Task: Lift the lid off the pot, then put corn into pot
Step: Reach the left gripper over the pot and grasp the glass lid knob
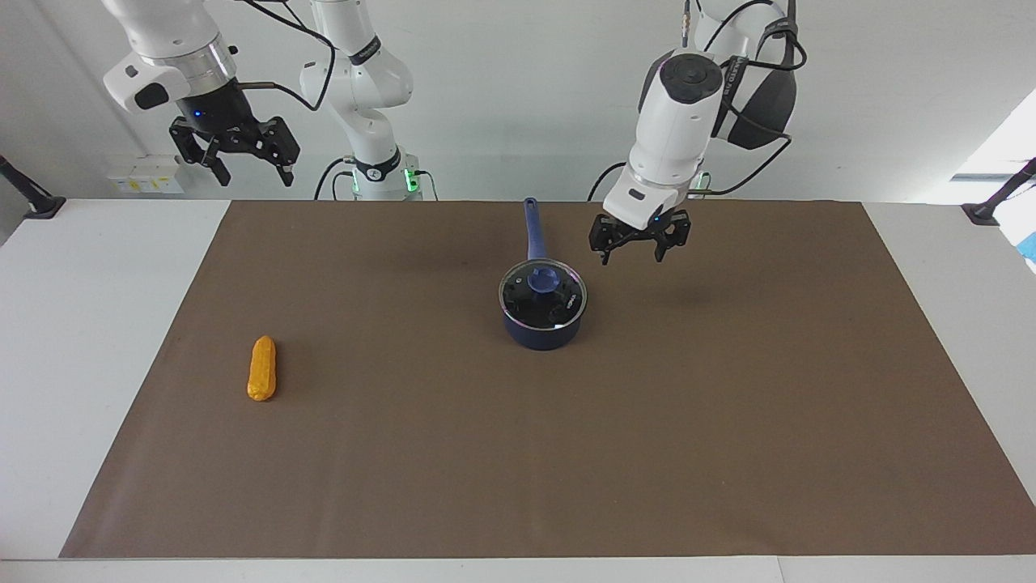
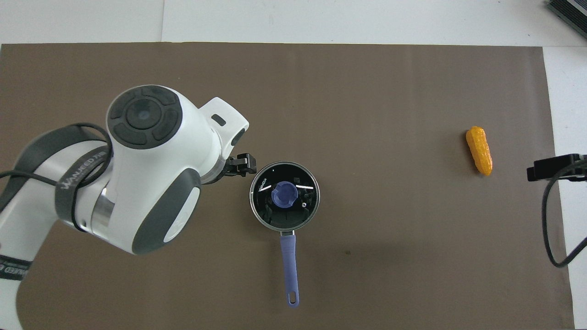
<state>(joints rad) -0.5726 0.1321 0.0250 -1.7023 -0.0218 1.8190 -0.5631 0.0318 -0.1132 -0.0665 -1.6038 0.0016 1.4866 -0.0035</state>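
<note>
My left gripper is about to take the glass lid by its narrow blue knob (image 2: pixel 284 194), as the round glass (image 2: pixel 275 215) covers the whole pot, too wide for my fingers.
The dark blue pot (image 1: pixel 541 332) (image 2: pixel 313 211) stands mid-mat, its long handle (image 1: pixel 533 231) (image 2: pixel 289 261) pointing toward the robots. The glass lid (image 1: pixel 542 282) (image 2: pixel 284 195) with a blue knob sits on the pot. My left gripper (image 1: pixel 633 257) hangs open in the air just beside the pot, toward the left arm's end, holding nothing. In the overhead view the wrist hides it except one black finger (image 2: pixel 243 165). The orange corn (image 1: pixel 261 368) (image 2: pixel 479 150) lies on the mat toward the right arm's end. My right gripper (image 1: pixel 256 178) (image 2: pixel 552 167) waits open, raised over that end.
A brown mat (image 1: pixel 566 453) covers most of the white table (image 1: pixel 89 340). The left arm's bulky white wrist (image 2: pixel 151 160) hangs over the mat beside the pot. A black cable (image 2: pixel 548 229) dangles by the right gripper. Black clamp mounts (image 1: pixel 32 202) (image 1: pixel 987 210) stand at both table ends.
</note>
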